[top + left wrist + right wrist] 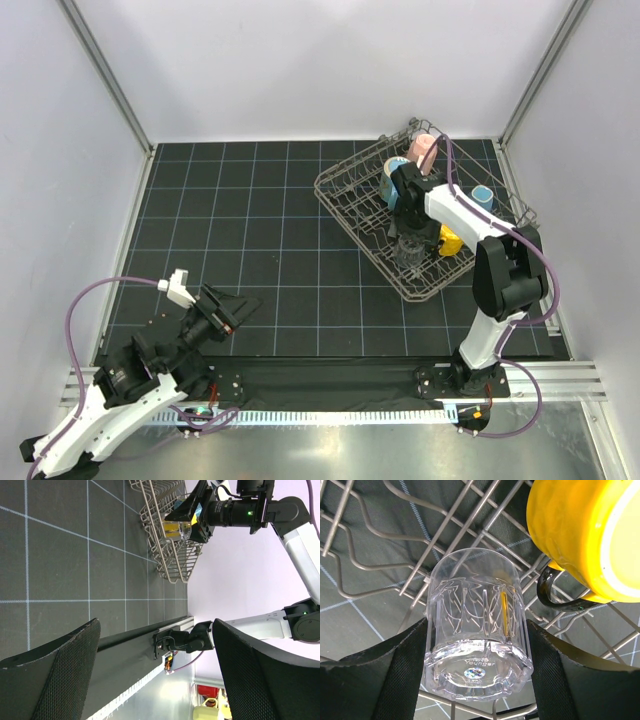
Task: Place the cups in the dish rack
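My right gripper opens now, since the tumbler's rim is down at the rack wires and the tumbler would land.
The grey wire dish rack stands at the back right. In it are a pink cup, a blue mug, a second blue mug and a yellow mug. My right gripper reaches down into the rack, shut on the clear glass tumbler. The tumbler is upside down, base towards the camera, over the rack wires, with the yellow mug beside it. My left gripper is open and empty, raised at the front left.
White walls close in the black gridded mat. A black rail with the arm bases runs along the near edge. The left wrist view shows the rack and the right arm in the distance.
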Controlling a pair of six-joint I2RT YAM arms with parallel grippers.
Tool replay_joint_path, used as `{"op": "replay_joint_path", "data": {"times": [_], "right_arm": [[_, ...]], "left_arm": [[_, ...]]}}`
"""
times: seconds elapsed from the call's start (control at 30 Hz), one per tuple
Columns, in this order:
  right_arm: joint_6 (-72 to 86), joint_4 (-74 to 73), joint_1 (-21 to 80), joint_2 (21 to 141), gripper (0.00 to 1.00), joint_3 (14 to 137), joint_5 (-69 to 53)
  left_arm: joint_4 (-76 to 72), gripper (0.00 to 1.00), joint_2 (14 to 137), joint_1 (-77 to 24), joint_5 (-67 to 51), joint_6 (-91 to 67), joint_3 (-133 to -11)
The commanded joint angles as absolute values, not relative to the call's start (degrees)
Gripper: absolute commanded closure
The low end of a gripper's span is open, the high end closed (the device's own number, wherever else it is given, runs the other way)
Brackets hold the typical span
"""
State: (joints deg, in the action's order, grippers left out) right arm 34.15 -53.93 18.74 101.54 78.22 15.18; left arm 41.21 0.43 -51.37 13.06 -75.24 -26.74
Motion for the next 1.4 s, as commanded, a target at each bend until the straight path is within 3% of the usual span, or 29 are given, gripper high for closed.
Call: {"op": "replay_joint_path", "data": {"times": [0.0, 0.07, 0.1, 0.17, 0.23, 0.27, 0.4, 0.43, 0.53, 0.57, 0.97, 1.13, 1.23, 1.37], "right_arm": [[33.13, -52.04, 18.55, 100.28, 0.78, 77.61, 14.86], [32.52, -51.42, 18.55, 99.76, 0.76, 76.91, 13.63], [32.43, -51.16, 18.63, 99.67, 0.64, 76.73, 13.45], [31.99, -50.54, 18.63, 98.88, 0.51, 76.03, 12.84], [31.82, -50.19, 18.55, 98.44, 0.48, 75.68, 13.18], [31.73, -50.36, 18.63, 98.0, 0.35, 75.76, 13.36], [31.55, -50.71, 18.63, 96.77, 0.23, 75.32, 14.41], [31.64, -50.89, 18.63, 96.42, 0.14, 75.06, 14.59], [31.47, -50.98, 18.63, 95.19, 0.12, 74.36, 14.24], [31.2, -50.72, 18.63, 94.84, 0.01, 74.09, 13.8], [26.55, -47.73, 18.81, 85.45, 0.0, 70.05, 9.94], [24.35, -48.25, 19.34, 81.31, 0.0, 70.31, 8.26], [22.24, -48.87, 19.69, 78.67, 0.0, 70.49, 6.16], [20.92, -48.17, 20.48, 74.19, 0.0, 68.74, 4.48]], "left_arm": [[40.96, 0.11, -2.37, -51.5, 13.62, -75.85, -26.46], [40.87, 0.11, -2.46, -51.5, 13.36, -75.94, -26.37], [40.78, 0.11, -2.37, -51.5, 13.27, -75.94, -26.19], [40.61, 0.11, -2.37, -51.5, 13.1, -75.94, -26.28], [40.61, 0.11, -2.37, -51.59, 12.83, -76.02, -26.28], [40.69, 0.11, -2.37, -51.5, 12.75, -76.03, -26.37], [40.87, 0.11, -2.37, -51.5, 12.22, -76.2, -26.28], [40.78, 0.11, -2.46, -51.5, 12.22, -76.29, -26.19], [40.69, 0.11, -2.46, -51.5, 11.95, -76.64, -26.19], [40.69, 0.11, -2.46, -51.5, 11.87, -76.73, -26.28], [38.07, 0.11, -2.37, -51.5, 10.64, -78.31, -23.47], [22.46, 0.11, -0.71, -51.5, 9.67, -78.75, -17.33], [16.63, 0.1, 6.48, -51.42, 9.67, -77.18, -15.12], [10.12, 0.04, 19.48, -50.37, 9.58, -69.72, -20.89]]}}
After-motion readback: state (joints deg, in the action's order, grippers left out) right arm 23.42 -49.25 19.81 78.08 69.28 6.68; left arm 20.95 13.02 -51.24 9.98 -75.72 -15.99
